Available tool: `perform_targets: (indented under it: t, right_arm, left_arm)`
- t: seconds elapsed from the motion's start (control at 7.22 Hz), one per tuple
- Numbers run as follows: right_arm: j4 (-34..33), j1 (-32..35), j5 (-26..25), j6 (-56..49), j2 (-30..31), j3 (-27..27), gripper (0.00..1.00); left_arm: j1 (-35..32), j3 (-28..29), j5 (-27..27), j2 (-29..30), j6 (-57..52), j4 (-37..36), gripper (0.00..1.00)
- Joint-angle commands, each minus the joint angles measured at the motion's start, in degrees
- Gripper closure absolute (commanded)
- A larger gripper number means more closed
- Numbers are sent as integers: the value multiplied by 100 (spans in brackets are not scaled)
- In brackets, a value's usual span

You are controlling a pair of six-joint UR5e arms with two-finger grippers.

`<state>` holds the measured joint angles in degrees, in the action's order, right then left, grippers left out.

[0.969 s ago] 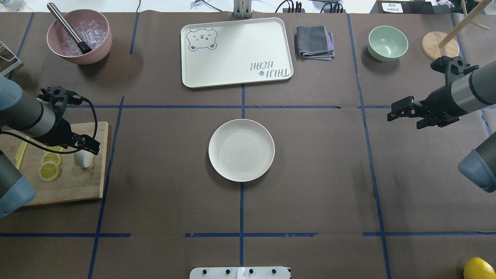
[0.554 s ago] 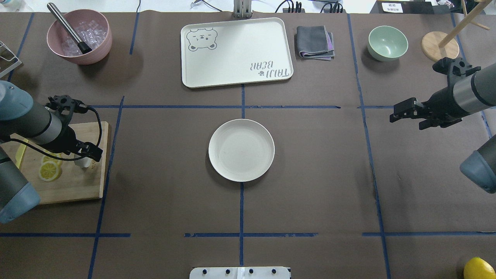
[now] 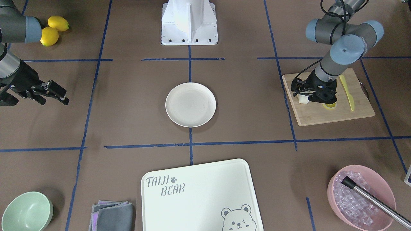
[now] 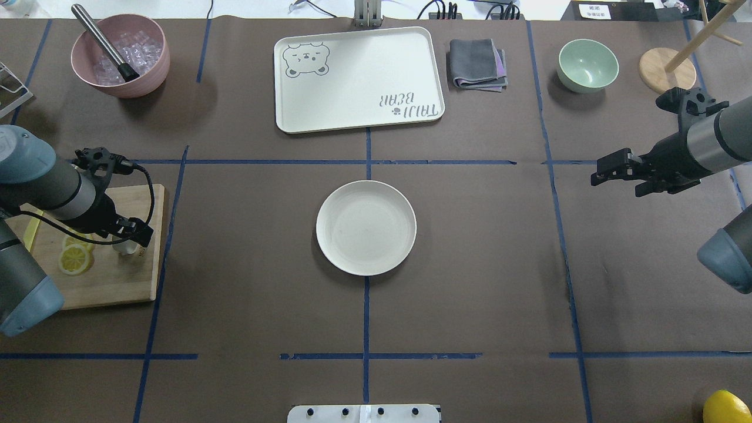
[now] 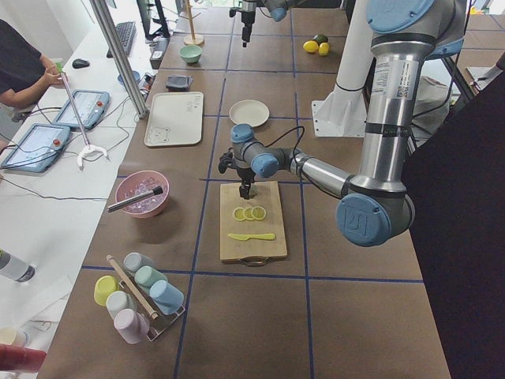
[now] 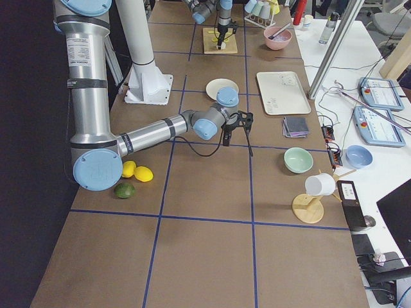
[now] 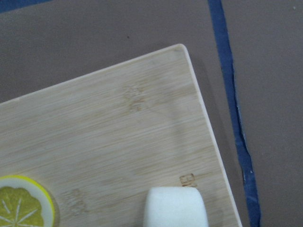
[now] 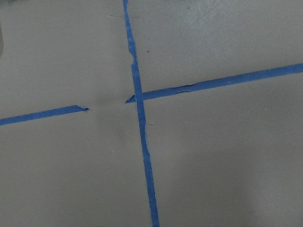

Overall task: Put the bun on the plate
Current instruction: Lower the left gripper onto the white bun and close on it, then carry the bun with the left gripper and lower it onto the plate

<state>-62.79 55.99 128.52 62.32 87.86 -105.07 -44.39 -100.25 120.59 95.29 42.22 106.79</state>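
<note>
The bun [image 3: 303,99] has to go on the plate [image 3: 190,104], so my left gripper needs to pick it up next by its rounded sides.
The bun [image 4: 124,248] is a small white lump near the right edge of a wooden cutting board [image 4: 111,282]; it also shows as bun [image 3: 303,99] and at the bottom of the left wrist view as bun [image 7: 176,208]. My left gripper [image 4: 135,238] points down right over it, open, fingers low around it and covering most of it from above. The plate [image 4: 366,228] is round and cream-white, bare, at the table's centre, also plate [image 3: 190,104]. My right gripper [image 4: 600,170] hovers open and empty far to the right.
Lemon slices [image 4: 74,258] and a yellow knife [image 3: 347,93] lie on the board beside the bun. At the back stand a pink bowl [image 4: 147,82] of ice, a bear-print tray [image 4: 358,76], a folded cloth [image 4: 477,63] and a green bowl [image 4: 587,64].
My left gripper has come down and slightly toward the front over the bun, now hiding most of it. The right arm has barely shifted.
</note>
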Motion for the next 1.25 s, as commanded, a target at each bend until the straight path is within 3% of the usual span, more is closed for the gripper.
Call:
perform_targets:
  t: [0.0, 0.14, 0.55, 0.83, 0.97, 1.11]
  right_arm:
    - [12, -9, -46, 0, 21, 5, 0]
    - [12, -9, -46, 0, 21, 5, 0]
    - [21, -9, -46, 0, 21, 13, 0]
    - [21, -9, -46, 0, 21, 5, 0]
    - [21, -9, -46, 0, 47, 13, 0]
    - [21, -9, -46, 0, 65, 13, 0]
  left_arm:
    - [0, 6, 0, 7, -12, 0, 65]
    - [0, -12, 9, 7, -12, 17, 80]
    - [-8, -615, 79, 321, 180, -113, 81]
    - [314, -767, 62, 1441, 1632, -647, 80]
    - [935, -663, -60, 2031, 2267, -937, 80]
    - [1411, -375, -645, 2690, 2873, -1088, 80]
